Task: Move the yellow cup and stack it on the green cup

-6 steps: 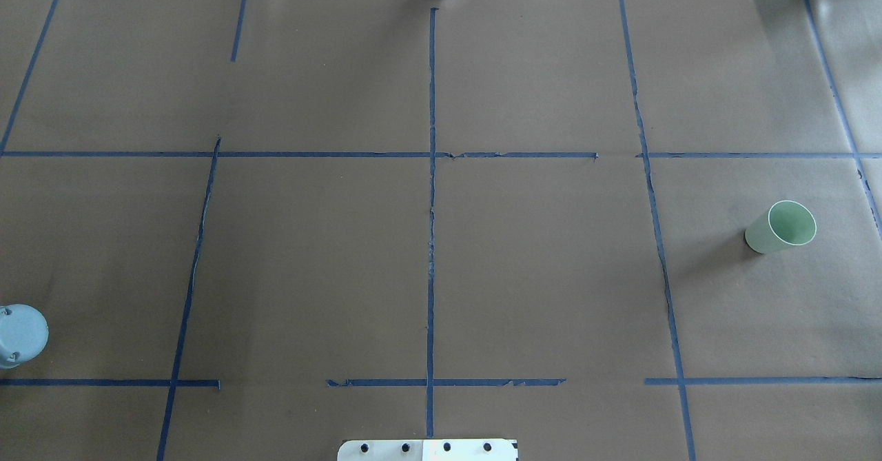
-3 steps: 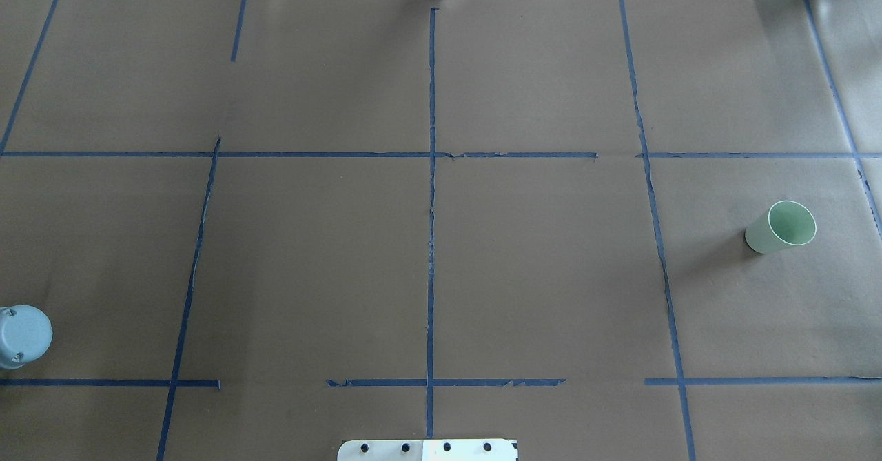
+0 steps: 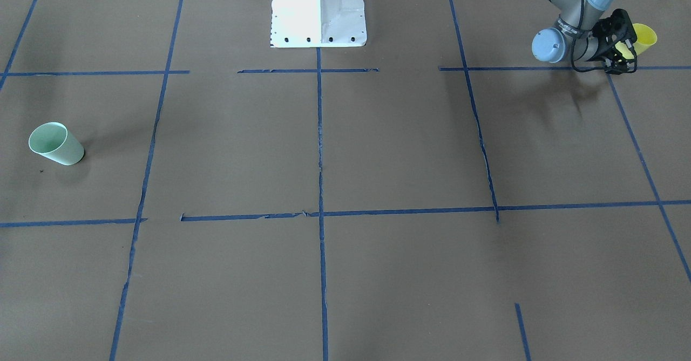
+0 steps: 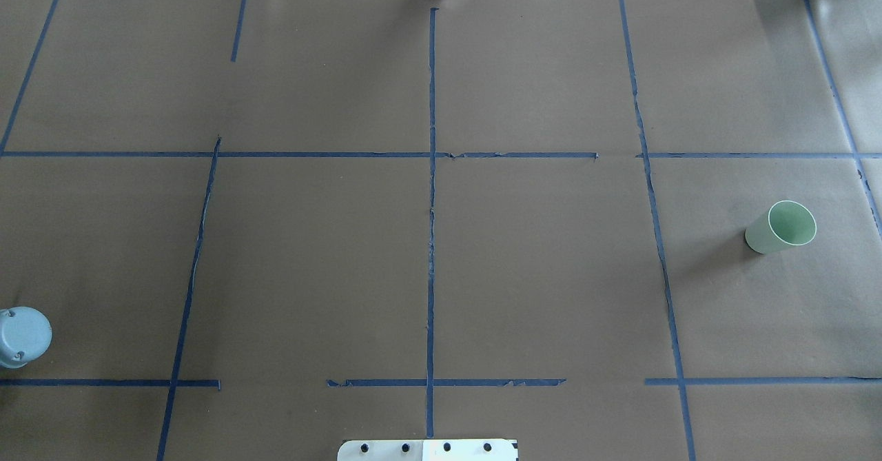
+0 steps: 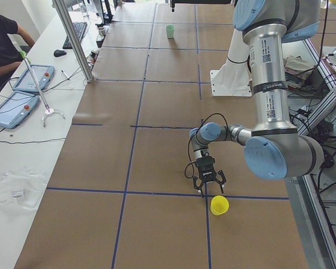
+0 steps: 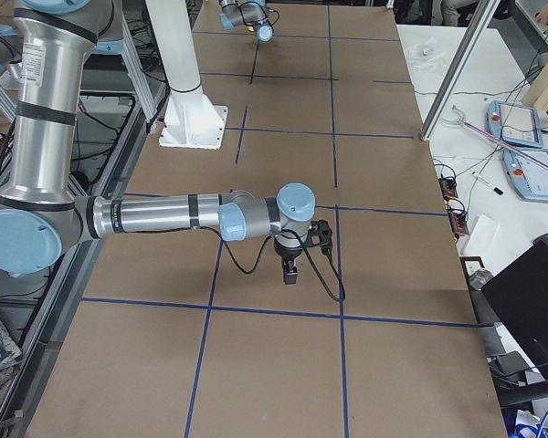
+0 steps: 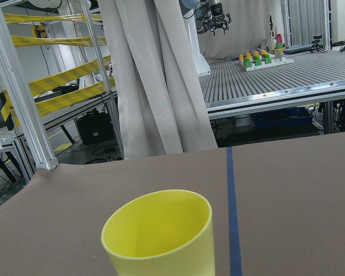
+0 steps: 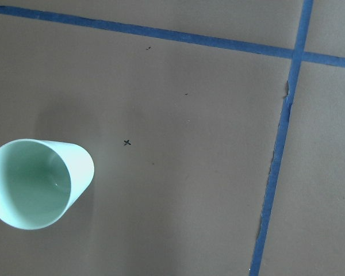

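My left gripper should grab the yellow cup around its body (image 7: 164,261) next, so that the yellow cup's opening (image 7: 156,221) stays free for stacking on the green cup.
The yellow cup (image 3: 643,37) stands upright near the table's end on my left side. It fills the lower middle of the left wrist view (image 7: 161,238) and also shows in the exterior left view (image 5: 219,205). My left gripper (image 3: 628,46) is low and level, open, right beside the cup with its fingers just short of it (image 5: 208,186). The green cup (image 4: 782,228) stands upright on my right side, also in the front-facing view (image 3: 55,144). My right gripper (image 6: 292,272) hangs above the table; I cannot tell its state. Its wrist view looks down on the green cup (image 8: 37,184).
The white robot base (image 3: 318,10) sits at the middle of the near edge. Blue tape lines grid the brown table cover. The left arm's wrist joint cap (image 4: 24,337) shows at the overhead view's left edge. A side table with tablets (image 5: 28,78) and an operator lie beyond.
The left arm's wrist joint cap has shifted slightly right and down in the overhead view. The green cup has not moved.
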### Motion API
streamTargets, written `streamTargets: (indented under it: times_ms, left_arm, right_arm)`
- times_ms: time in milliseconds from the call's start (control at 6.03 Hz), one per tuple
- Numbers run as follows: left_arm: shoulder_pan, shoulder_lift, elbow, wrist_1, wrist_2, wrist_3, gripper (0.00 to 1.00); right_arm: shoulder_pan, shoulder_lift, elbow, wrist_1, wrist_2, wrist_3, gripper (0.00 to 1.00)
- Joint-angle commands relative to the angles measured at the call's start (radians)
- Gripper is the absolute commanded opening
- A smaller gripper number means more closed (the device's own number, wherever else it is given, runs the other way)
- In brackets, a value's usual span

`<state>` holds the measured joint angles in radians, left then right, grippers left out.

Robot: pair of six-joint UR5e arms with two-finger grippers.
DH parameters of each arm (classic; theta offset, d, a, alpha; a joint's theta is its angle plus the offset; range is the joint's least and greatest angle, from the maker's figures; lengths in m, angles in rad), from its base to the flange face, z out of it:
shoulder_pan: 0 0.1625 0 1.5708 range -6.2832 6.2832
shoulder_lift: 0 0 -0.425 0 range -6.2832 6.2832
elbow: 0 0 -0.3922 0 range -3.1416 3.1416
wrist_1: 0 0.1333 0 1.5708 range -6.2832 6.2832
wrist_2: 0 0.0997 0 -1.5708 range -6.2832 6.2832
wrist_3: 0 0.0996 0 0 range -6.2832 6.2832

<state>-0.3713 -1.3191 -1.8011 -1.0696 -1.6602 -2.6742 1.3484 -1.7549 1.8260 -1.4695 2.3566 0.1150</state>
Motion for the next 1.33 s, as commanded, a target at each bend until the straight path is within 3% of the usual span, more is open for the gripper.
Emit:
streamTargets:
  times_ms: [0,166,1160]
  left_arm:
    - [0.003,0.0,0.041,-0.039,-0.042,-0.004,1.0]
    - [0.005,0.001,0.046,-0.039,-0.076,-0.007,1.0]
    - [0.003,0.014,0.138,-0.044,-0.076,-0.009,1.0]
  right_arm:
    - [0.0,0.0,0.004,0.0,0.012,0.0,1.0]
    - [0.0,0.0,0.004,0.001,0.013,0.0,1.0]
    - [0.0,-0.003,0.004,0.0,0.026,0.0,1.0]
